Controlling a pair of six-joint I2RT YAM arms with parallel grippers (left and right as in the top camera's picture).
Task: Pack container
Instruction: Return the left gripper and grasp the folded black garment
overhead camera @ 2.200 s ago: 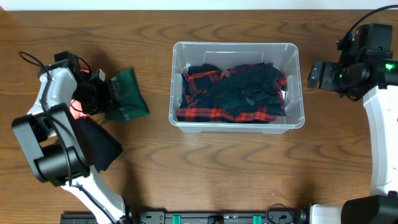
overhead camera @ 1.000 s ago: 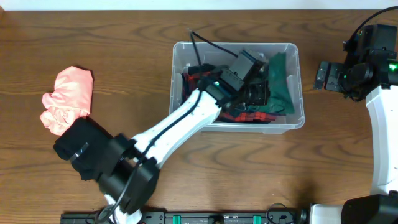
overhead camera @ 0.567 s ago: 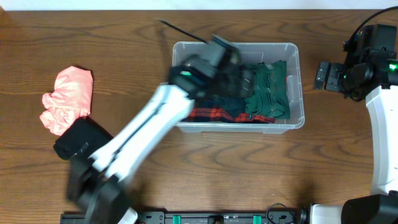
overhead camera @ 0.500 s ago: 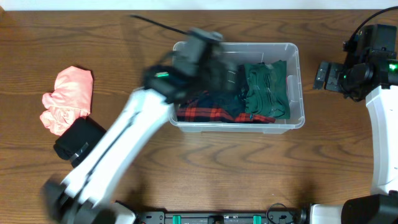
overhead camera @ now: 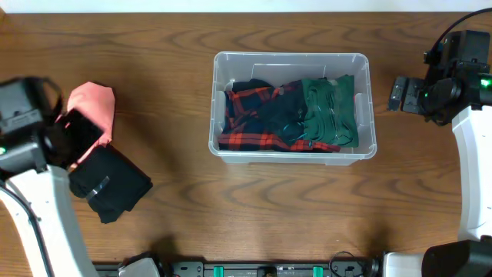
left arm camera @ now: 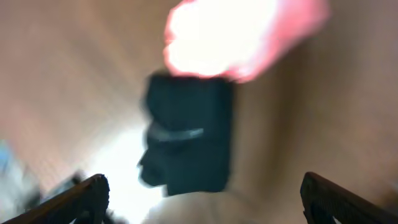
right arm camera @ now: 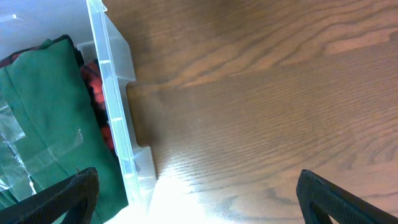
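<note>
My left gripper grabs the folded black garment (overhead camera: 114, 185) by its edge farthest from the container next, keeping the garment folded, to pack it inside.
The clear container (overhead camera: 291, 55) stands mid-table holding a red plaid cloth (overhead camera: 244, 115), a dark navy cloth and a green garment (overhead camera: 329, 114) on the right side. My left gripper (overhead camera: 79, 129) hovers open and empty at the far left, over a pink garment (overhead camera: 94, 103) and a folded black garment (overhead camera: 114, 185). The blurred left wrist view shows the black garment (left arm camera: 189, 140) and the pink garment (left arm camera: 242, 31) ahead of my spread fingers (left arm camera: 87, 196). My right gripper (overhead camera: 397, 94) hangs open and empty just right of the container's rim (right arm camera: 112, 93).
The left arm's white links run down the left table edge (overhead camera: 38, 208). The right arm stands along the right edge (overhead camera: 473, 169). Bare wood table (right arm camera: 267, 93) lies between the container and my right gripper.
My left arm has swung from the container back to the far left. The green garment is now in the container, and the left gripper has gone from shut to open. The right arm has not moved.
</note>
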